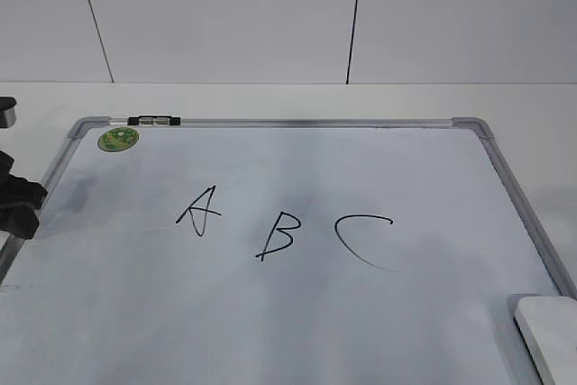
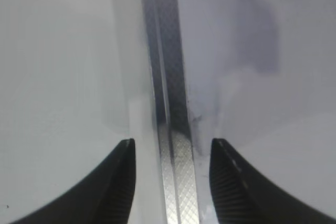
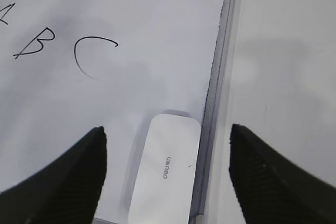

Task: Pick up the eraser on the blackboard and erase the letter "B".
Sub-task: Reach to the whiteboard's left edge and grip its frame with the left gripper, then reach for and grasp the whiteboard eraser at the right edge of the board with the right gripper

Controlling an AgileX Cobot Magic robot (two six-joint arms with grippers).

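Note:
My left gripper grabs the grey frame by its side bar (image 1: 56, 174) next, to steady the board while the "B" is erased.
The blackboard (image 1: 297, 304) is a white board with a grey frame, lying flat. The black letter "B" (image 1: 275, 235) stands between "A" (image 1: 198, 210) and "C" (image 1: 363, 239); it also shows in the right wrist view (image 3: 35, 43). The white eraser (image 1: 552, 331) lies at the board's near right corner, cut by the picture edge. In the right wrist view the eraser (image 3: 165, 171) lies beside the frame, between and below my open right gripper (image 3: 167, 153), apart from both fingers. My left gripper (image 2: 172, 153) is open over the board's left frame rail (image 2: 170, 103); part of it shows at the left in the exterior view (image 1: 18, 205).
A round green sticker (image 1: 118, 140) and a small black-and-silver clip (image 1: 153, 120) sit at the board's far left corner. The white table (image 1: 532, 114) runs round the board, with a white panelled wall behind.

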